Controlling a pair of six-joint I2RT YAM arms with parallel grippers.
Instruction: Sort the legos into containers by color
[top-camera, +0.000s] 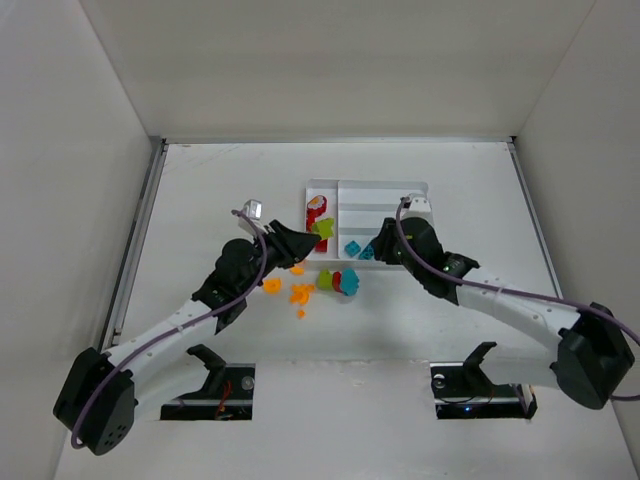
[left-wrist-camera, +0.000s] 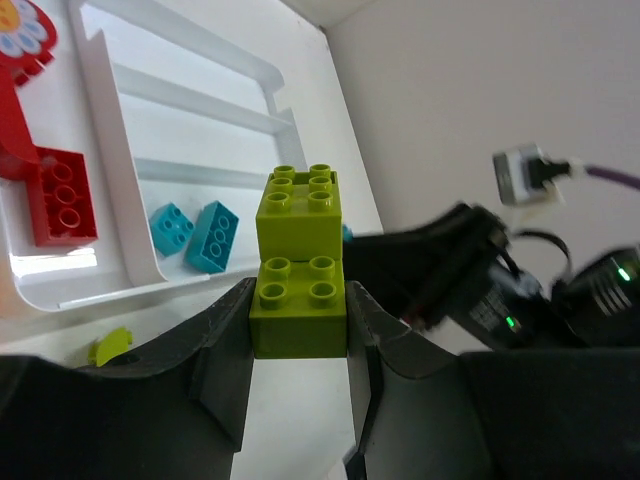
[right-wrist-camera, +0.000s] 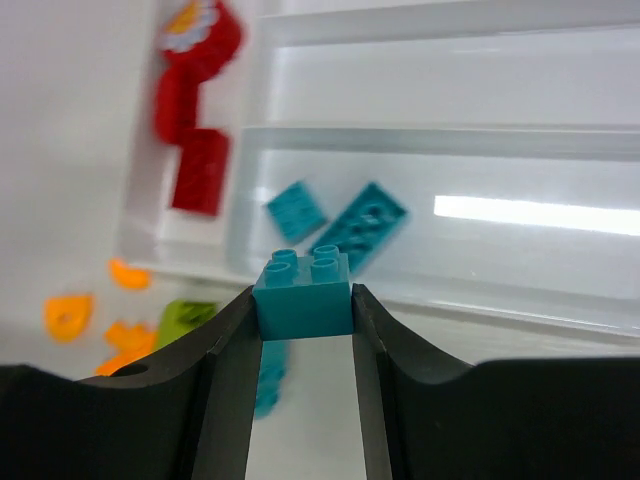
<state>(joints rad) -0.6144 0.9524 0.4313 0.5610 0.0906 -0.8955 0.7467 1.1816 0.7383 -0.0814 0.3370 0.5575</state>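
Observation:
The teal lego is above the tray's near edge and would fall short if I opened now, so my right gripper needs to first lower it about 5 cm and move it about 4 cm to the right.
The white tray (top-camera: 420, 188) lies at the table's middle. My left gripper (top-camera: 312, 238) is shut on a lime green two-step lego (left-wrist-camera: 298, 260) and holds it at the tray's near left corner. My right gripper (top-camera: 372, 252) is shut on a small teal lego (right-wrist-camera: 303, 290) at the tray's near edge (right-wrist-camera: 440, 300). Two teal legos (right-wrist-camera: 296, 210) (right-wrist-camera: 365, 225) lie in the nearest long section. Red legos (left-wrist-camera: 60, 195) (right-wrist-camera: 195, 45) lie in the tall narrow section. Orange legos (top-camera: 300, 293), a green one (top-camera: 324, 279), a red one (top-camera: 337, 280) and a teal one (top-camera: 350, 282) lie on the table before the tray.
The two far long tray sections (left-wrist-camera: 190, 100) show no bricks. The right gripper's body (left-wrist-camera: 450, 260) is close beside my left gripper's green lego. White walls (top-camera: 90, 120) enclose the table on three sides.

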